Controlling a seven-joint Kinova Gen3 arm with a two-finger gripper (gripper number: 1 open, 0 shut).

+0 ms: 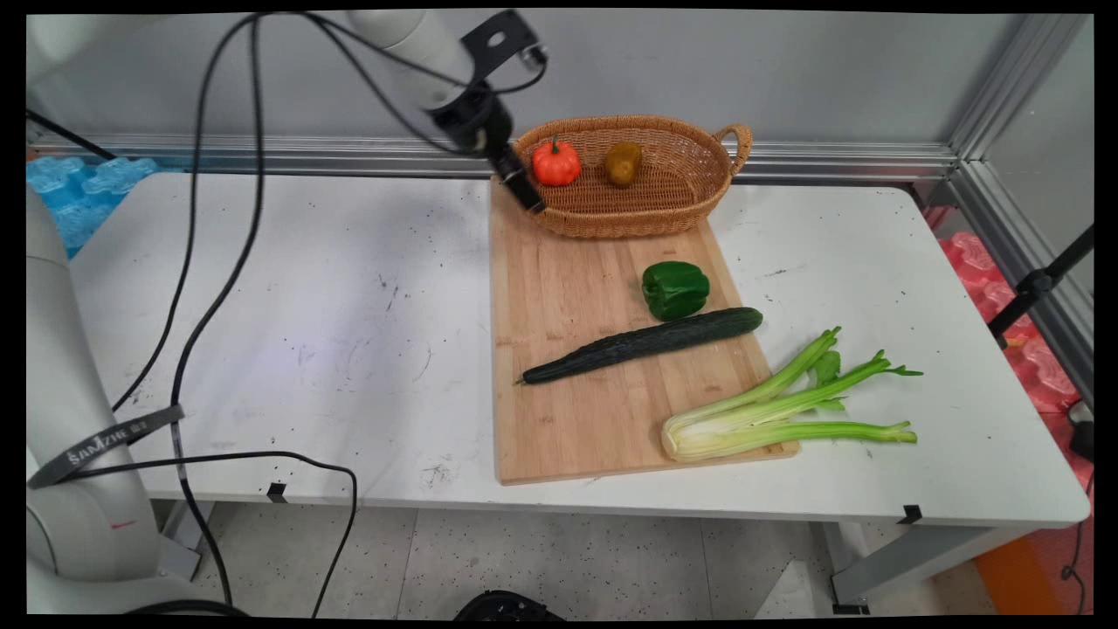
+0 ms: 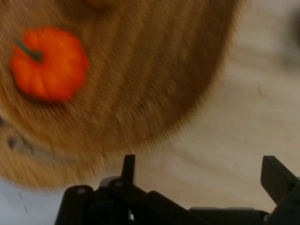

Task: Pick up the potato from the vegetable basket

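The gripper will next grab the potato by its rounded body (image 1: 624,164) to lift the yellow-brown potato out of the woven basket (image 1: 690,188).
My gripper (image 1: 530,199) hangs over the left rim of a woven basket (image 1: 690,188), above the far end of a wooden cutting board (image 1: 576,411). It is open and holds nothing; in the hand view the fingertips (image 2: 129,165) stand wide apart over the board. Inside the basket lie a small orange pumpkin (image 1: 555,162) (image 2: 49,64) and a brown-yellow potato-like thing (image 1: 623,162). The pumpkin is the nearest thing, just right of the gripper. The basket (image 2: 140,89) fills the upper left of the hand view.
On the board lie a green bell pepper (image 1: 674,289), a long dark cucumber (image 1: 644,343) and, over its right front corner, a celery bunch (image 1: 777,406). Black cables (image 1: 188,288) hang over the table's left side. A wall rail runs behind the basket.
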